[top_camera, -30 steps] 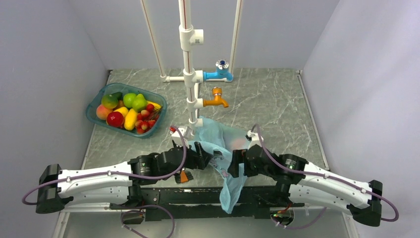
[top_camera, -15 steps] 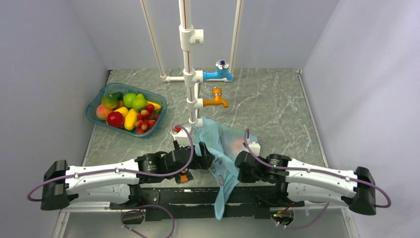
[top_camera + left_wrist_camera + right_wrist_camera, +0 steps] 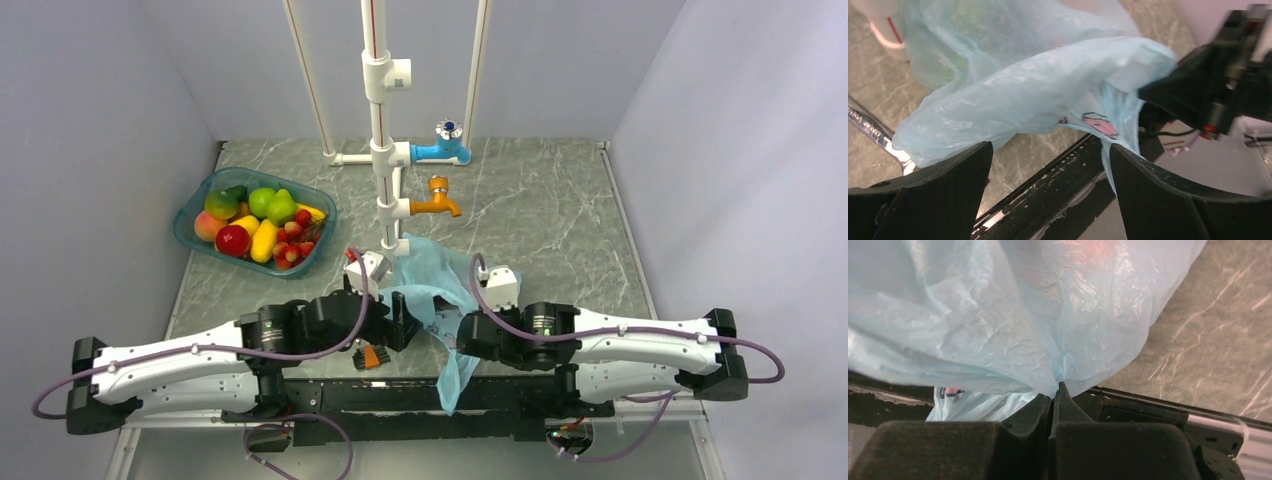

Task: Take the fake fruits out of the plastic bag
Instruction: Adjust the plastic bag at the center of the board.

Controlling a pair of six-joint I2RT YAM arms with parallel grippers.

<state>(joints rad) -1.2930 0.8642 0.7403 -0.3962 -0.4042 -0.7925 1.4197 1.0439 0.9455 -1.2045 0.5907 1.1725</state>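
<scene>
I need to move my left gripper forward before I close it on the bag. My fingers stop short of the fold's edge, and the tabletop shows between them.
The light-blue plastic bag lies crumpled at the table's front middle, and a tail of it hangs over the front edge. My right gripper is shut, pinching a fold of the bag's film; in the top view this gripper sits at the bag's right side. My left gripper stands open just below a bulging fold of the bag, holding nothing; from above it is at the bag's left. The fake fruits are mostly hidden inside; an orange glow and a greenish blur show through the film.
A teal basket of mixed fruit stands at the back left. A white pipe stand with a blue tap and an orange tap rises just behind the bag. A small orange-and-black object lies under the left arm.
My right gripper has shut on the bag's film and its arm has risen a little. The left gripper stays open and has shifted slightly. The bag's hanging tail has swung a little.
</scene>
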